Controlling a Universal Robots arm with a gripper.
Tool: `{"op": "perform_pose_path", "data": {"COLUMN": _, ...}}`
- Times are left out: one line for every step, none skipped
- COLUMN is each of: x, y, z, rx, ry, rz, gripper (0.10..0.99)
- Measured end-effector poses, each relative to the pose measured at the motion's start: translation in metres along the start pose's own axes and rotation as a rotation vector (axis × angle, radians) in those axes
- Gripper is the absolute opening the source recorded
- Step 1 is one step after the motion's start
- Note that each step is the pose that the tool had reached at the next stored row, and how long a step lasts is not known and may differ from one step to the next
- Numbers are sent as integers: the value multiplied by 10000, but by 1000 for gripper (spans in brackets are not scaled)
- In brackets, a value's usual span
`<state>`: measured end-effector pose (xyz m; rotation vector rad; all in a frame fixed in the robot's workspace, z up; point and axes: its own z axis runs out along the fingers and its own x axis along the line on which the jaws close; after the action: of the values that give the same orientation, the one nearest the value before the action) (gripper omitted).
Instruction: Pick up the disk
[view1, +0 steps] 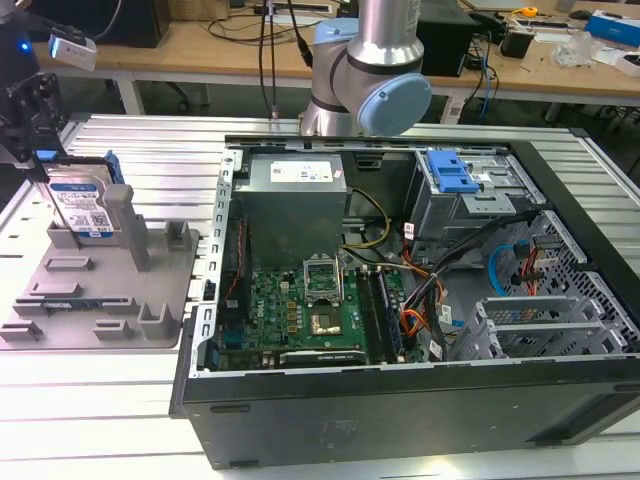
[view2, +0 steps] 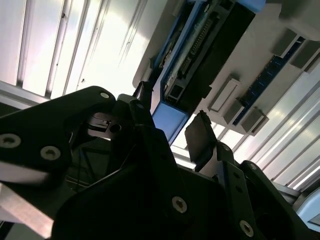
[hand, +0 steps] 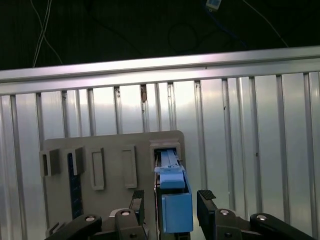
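My gripper should close now, and it would hold the disk, because its open fingers stand beside both sides of the disk's blue bar.
The disk stands on edge in a slot at the back of the grey fixture plate, its blue-and-white label facing the exterior camera. My gripper hangs just over its top edge. In both wrist views the blue-railed disk lies between the two black fingers. The gripper is open: one finger stands a small gap off the rail, while the other finger sits close beside it.
An open computer case with a green motherboard and a blue-topped drive cage stands at the exterior view's right. The arm's base rises behind it. Upright posts on the fixture flank the disk. Ribbed metal table all around.
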<state>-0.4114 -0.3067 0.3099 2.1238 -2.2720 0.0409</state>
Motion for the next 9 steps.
{"op": "perform_pose_path", "data": {"x": -1, "y": 0, "z": 13, "rx": 1, "ry": 1, "rz": -20, "gripper": 541}}
{"op": "perform_pose_path", "data": {"x": -1, "y": 0, "z": 21, "rx": 2, "ry": 0, "rz": -34, "gripper": 541}}
{"op": "perform_pose_path", "data": {"x": -1, "y": 0, "z": 26, "rx": 2, "ry": 0, "rz": -46, "gripper": 529}}
{"op": "perform_pose_path", "data": {"x": -2, "y": 0, "z": 33, "rx": 2, "ry": 1, "rz": -67, "gripper": 529}}
{"op": "perform_pose_path", "data": {"x": -2, "y": 0, "z": 40, "rx": 4, "ry": 1, "rz": -95, "gripper": 455}}
{"op": "perform_pose_path", "data": {"x": -2, "y": 0, "z": 43, "rx": 4, "ry": 1, "rz": -112, "gripper": 455}}
{"op": "perform_pose_path", "data": {"x": -3, "y": 0, "z": 47, "rx": 5, "ry": 1, "rz": -131, "gripper": 455}}
{"op": "perform_pose_path", "data": {"x": -3, "y": 0, "z": 54, "rx": 11, "ry": 1, "rz": -183, "gripper": 455}}
{"op": "perform_pose_path", "data": {"x": -4, "y": 0, "z": 59, "rx": 17, "ry": 0, "rz": -211, "gripper": 455}}
